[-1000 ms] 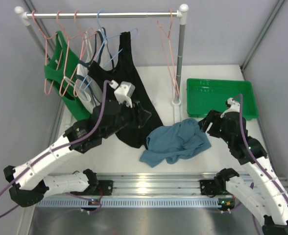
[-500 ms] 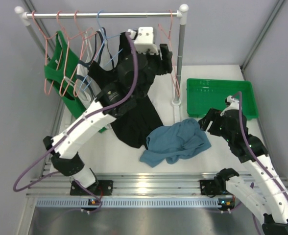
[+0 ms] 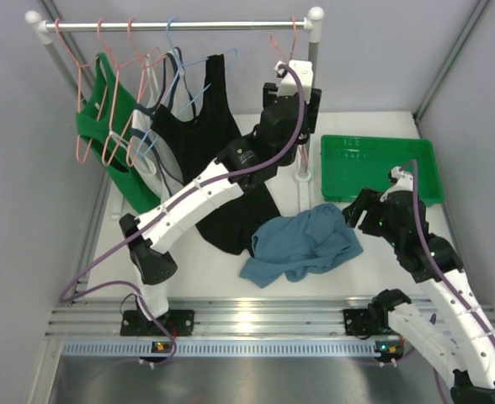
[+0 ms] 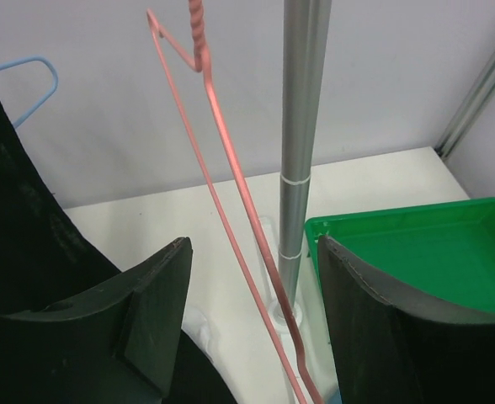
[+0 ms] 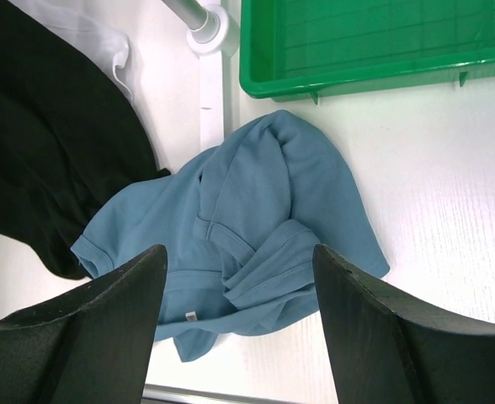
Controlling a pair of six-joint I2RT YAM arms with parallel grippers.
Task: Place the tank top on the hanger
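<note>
The left gripper grabs the salmon-pink hanger by its near arm next. That leaves the hanger's far end free to enter the tank top.
The blue-teal tank top lies crumpled on the table in front of the rack; it also shows in the right wrist view. The salmon-pink hanger hangs empty at the right end of the rail, beside the rack's post. My left gripper is raised at the hanger and open; in the left wrist view the hanger's wires run between the spread jaws of the gripper without touching them. My right gripper is open and empty, held just above the tank top's right side.
The rack's right post stands just behind the hanger. A green tray sits to the right of it. A black tank top hangs on a light blue hanger; green and white tops hang further left.
My left arm has swung up from low over the black top and rightwards along the rail, so the pink hanger is now between its open jaws. The right arm has barely moved.
</note>
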